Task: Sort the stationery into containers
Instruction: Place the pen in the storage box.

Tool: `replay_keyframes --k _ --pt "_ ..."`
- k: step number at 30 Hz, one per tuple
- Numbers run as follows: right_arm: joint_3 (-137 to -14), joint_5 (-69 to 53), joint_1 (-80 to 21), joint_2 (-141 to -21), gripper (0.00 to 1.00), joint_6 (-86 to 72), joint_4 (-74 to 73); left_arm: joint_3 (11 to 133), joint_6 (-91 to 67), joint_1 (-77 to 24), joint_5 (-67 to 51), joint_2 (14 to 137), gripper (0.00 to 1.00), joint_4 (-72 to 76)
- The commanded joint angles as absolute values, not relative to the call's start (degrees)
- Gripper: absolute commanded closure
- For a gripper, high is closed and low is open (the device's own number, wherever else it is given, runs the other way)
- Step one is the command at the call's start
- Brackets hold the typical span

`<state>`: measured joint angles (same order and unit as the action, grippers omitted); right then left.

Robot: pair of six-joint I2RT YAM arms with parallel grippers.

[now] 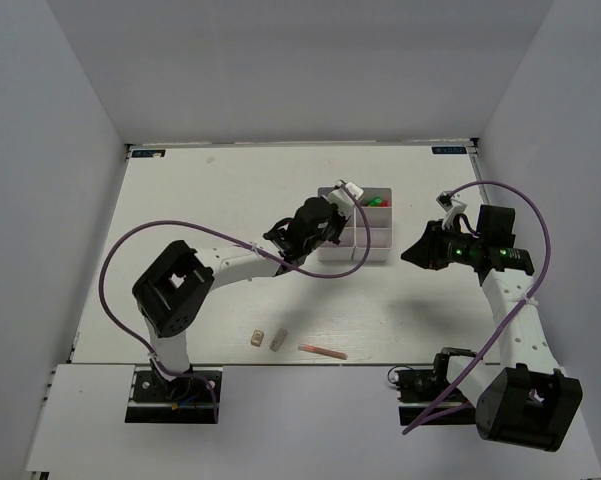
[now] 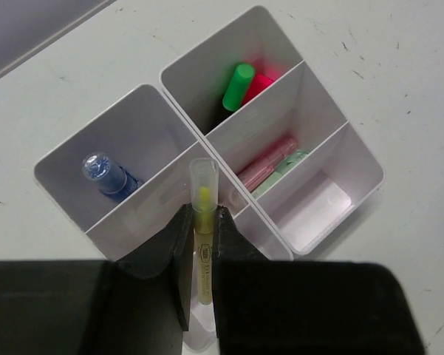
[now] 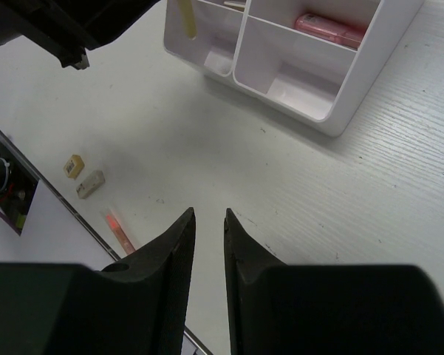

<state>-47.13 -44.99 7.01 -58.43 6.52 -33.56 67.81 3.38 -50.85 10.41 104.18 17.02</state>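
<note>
The yellow pen's lower end points down inside the sides of the near compartment (image 1: 346,240) (image 2: 201,319), so it is now time for my left gripper to open.
My left gripper (image 2: 202,216) is shut on a thin yellow pen (image 2: 202,198), holding it upright over a near compartment of the white containers (image 2: 369,177). The top view shows this gripper (image 1: 330,218) above the containers' (image 1: 375,255) left side. Inside lie green- and red-capped highlighters (image 2: 238,85), a pink marker (image 2: 270,163) beside a pale green one (image 2: 289,161), and a blue-capped item (image 2: 103,176). My right gripper (image 3: 209,214) hangs slightly open and empty over bare table, right of the containers (image 3: 332,122); in the top view it (image 1: 412,253) points left.
Near the table's front edge lie a beige eraser (image 1: 257,338), a grey eraser (image 1: 277,341) and a pink pen (image 1: 322,351). The right wrist view shows the same erasers (image 3: 74,166) (image 3: 90,183) and pen (image 3: 118,228). White walls enclose the table.
</note>
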Motion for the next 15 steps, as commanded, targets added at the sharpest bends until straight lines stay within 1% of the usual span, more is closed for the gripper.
replay_keyframes --k 1,4,5,6,7,8,9,11,13,14,15 --pt "-49.22 -45.79 6.94 -57.74 0.74 7.12 -34.19 67.24 3.07 -50.45 9.05 104.58 1.0 21.53" --pt "-49.13 -45.79 7.03 -57.75 0.73 7.12 -34.19 67.06 1.68 -49.75 9.05 105.38 1.0 21.97" --pt "-49.13 -45.79 6.94 -57.83 0.71 7.21 -34.28 67.06 1.5 -49.75 9.23 105.38 0.98 22.06" --pt "-49.22 -45.97 7.03 -57.83 0.69 7.29 -34.28 67.15 0.8 -49.75 9.23 105.55 0.93 21.71" --pt "-49.22 -45.88 7.03 -57.92 0.65 7.29 -34.28 66.89 0.53 -49.66 9.84 105.56 0.86 21.71" --pt "-49.22 -45.97 7.12 -57.92 0.55 7.47 -34.36 66.8 0.35 -49.66 9.93 105.64 0.62 21.8" --pt "-49.13 -45.97 7.03 -57.92 0.53 7.47 -34.37 66.54 0.44 -49.66 10.45 105.38 0.47 21.62" --pt "-49.22 -46.14 7.12 -58.09 0.45 7.56 -34.54 66.18 0.53 -49.48 10.37 104.86 0.33 21.71" --pt "-49.22 -46.32 7.03 -58.01 0.43 7.65 -34.54 65.13 -1.56 -49.66 10.81 103.89 0.25 21.71" --pt "-49.22 -46.49 7.03 -58.09 0.43 7.82 -34.54 64.87 -1.67 -49.66 10.55 102.58 0.18 21.71" --pt "-49.13 -46.76 7.03 -58.18 0.43 7.82 -34.45 64.43 -1.76 -49.83 10.63 101.96 0.16 21.71"
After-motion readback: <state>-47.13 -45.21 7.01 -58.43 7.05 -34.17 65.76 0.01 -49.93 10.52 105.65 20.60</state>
